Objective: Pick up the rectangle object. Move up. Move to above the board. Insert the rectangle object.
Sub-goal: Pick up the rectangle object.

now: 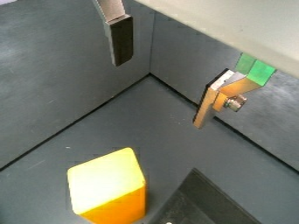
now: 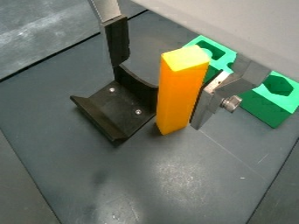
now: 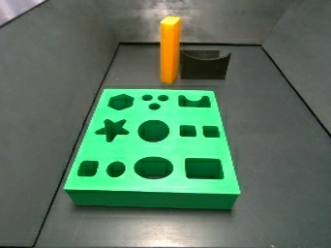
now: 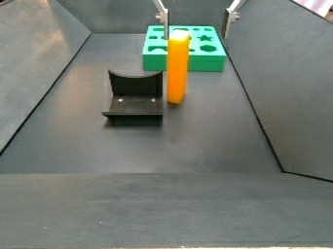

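Note:
The orange block [image 3: 169, 48] should be picked up next by its top end [image 3: 171, 23] with my gripper. It should then go into the board as the rectangle object.
The rectangle object, a tall orange block [image 3: 169, 48], stands upright on the dark floor beside the fixture [image 3: 204, 65]. It also shows in the other side view [image 4: 177, 68] and in both wrist views [image 2: 181, 92] [image 1: 107, 185]. The green board [image 3: 155, 145] with its cut-out holes lies flat on the floor [image 4: 196, 53]. My gripper [image 2: 160, 92] is open and empty, above the block's top; nothing is between its fingers [image 1: 121, 39]. In a side view only the fingertips [image 4: 162, 12] show at the frame's edge.
The dark L-shaped fixture [image 4: 134, 97] stands right next to the block, with the board [image 2: 274, 96] beyond it. Grey sloping walls [image 4: 53, 58] close in the floor on both sides.

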